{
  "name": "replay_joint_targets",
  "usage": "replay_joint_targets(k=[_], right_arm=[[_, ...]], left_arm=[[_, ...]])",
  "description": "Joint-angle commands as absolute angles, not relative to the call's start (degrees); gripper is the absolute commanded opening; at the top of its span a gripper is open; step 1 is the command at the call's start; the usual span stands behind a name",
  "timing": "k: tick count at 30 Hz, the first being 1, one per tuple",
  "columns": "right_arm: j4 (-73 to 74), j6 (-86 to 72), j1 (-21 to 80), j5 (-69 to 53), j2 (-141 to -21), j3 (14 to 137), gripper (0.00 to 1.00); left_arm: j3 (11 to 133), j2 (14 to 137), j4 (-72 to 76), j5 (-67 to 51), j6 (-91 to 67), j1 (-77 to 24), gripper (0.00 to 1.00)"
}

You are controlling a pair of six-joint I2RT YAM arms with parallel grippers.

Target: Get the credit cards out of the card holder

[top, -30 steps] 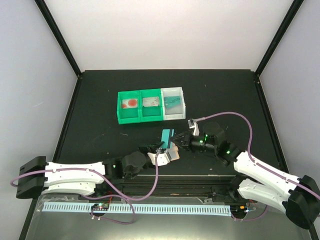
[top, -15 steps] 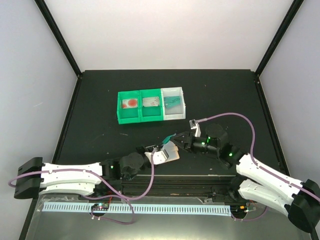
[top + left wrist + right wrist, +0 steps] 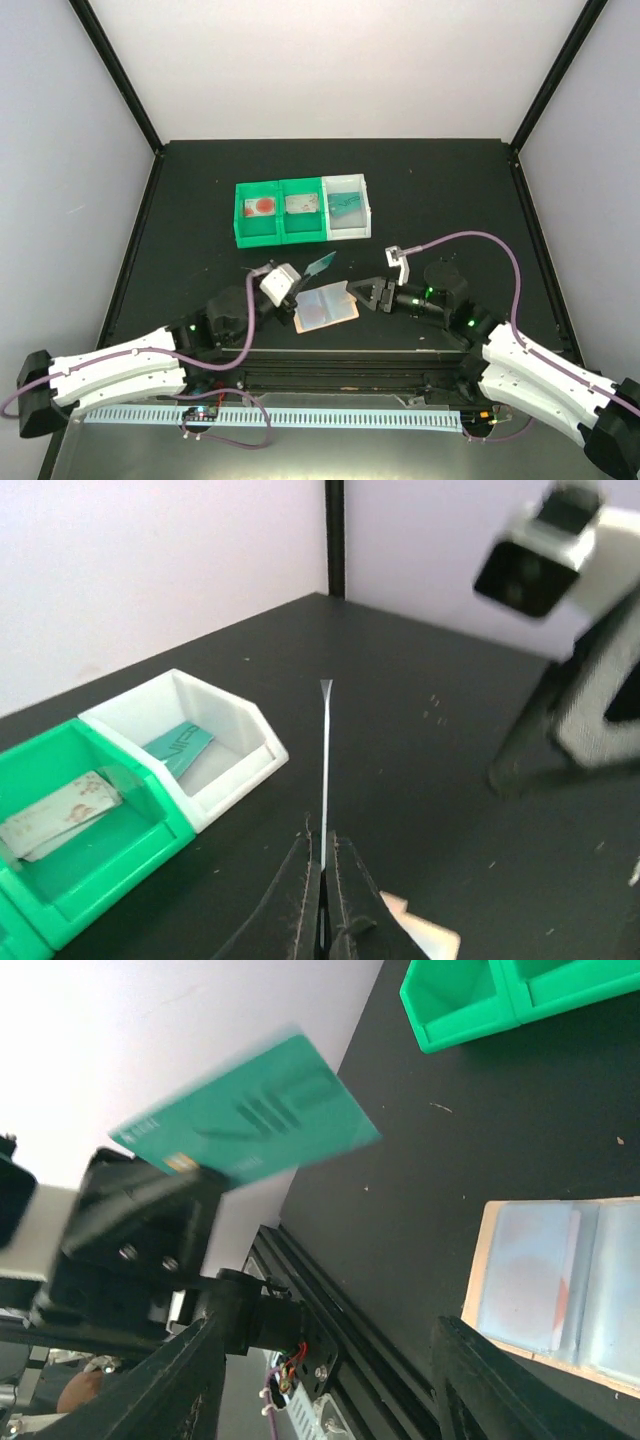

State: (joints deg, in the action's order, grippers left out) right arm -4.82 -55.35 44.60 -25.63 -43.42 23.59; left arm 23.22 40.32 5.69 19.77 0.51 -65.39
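Next, my right gripper grabs the teal credit card by the end (image 3: 330, 256) opposite its gold chip, to bring the card to the white compartment (image 3: 346, 208).
A teal credit card (image 3: 322, 264) hangs above the table with my left gripper (image 3: 304, 276) shut on its lower edge. The left wrist view shows the card (image 3: 324, 750) edge-on, the jaws pressed against both its faces. The tan card holder (image 3: 325, 307) lies open and flat on the table, its bluish inner pockets up. Just right of the holder my right gripper (image 3: 362, 294) is open and holds nothing. In the right wrist view the card (image 3: 250, 1120) floats at upper left and the holder (image 3: 555, 1280) lies at right.
A green-and-white three-compartment bin tray (image 3: 300, 236) stands behind the holder. Its white compartment (image 3: 235, 730) holds another teal card (image 3: 347, 203); the green compartments hold other cards. The black aluminium rail (image 3: 340, 360) runs along the near table edge.
The right gripper opened and let go of the teal card. The left gripper closed on the teal card and carried it left and back.
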Motion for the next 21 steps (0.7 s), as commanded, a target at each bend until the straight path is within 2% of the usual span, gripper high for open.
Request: replay_joint_targets(k=[1,8,11,21], right_arm=[[-14.1,-54.9,44.72,-27.07,-42.73,20.41,0.56],[-24.57,-58.42,44.73,-29.12,-42.84,18.06,0.57],[-29.05,-59.94,44.71,-30.39,-43.32,17.76,0.6],[-31.54,-62.38,44.76,-30.36,-45.08,17.3,0.57]], left_arm=[[23.03,35.53,5.09,6.48,-13.03,-60.12,0.02],[22.67,30.8,5.79,4.15,-30.82,-57.88,0.02],[22.46,31.06,7.78,1.37,-37.72,-57.74,0.02],[17.91,33.05,19.62,-4.4,-52.31,-57.79,0.02]])
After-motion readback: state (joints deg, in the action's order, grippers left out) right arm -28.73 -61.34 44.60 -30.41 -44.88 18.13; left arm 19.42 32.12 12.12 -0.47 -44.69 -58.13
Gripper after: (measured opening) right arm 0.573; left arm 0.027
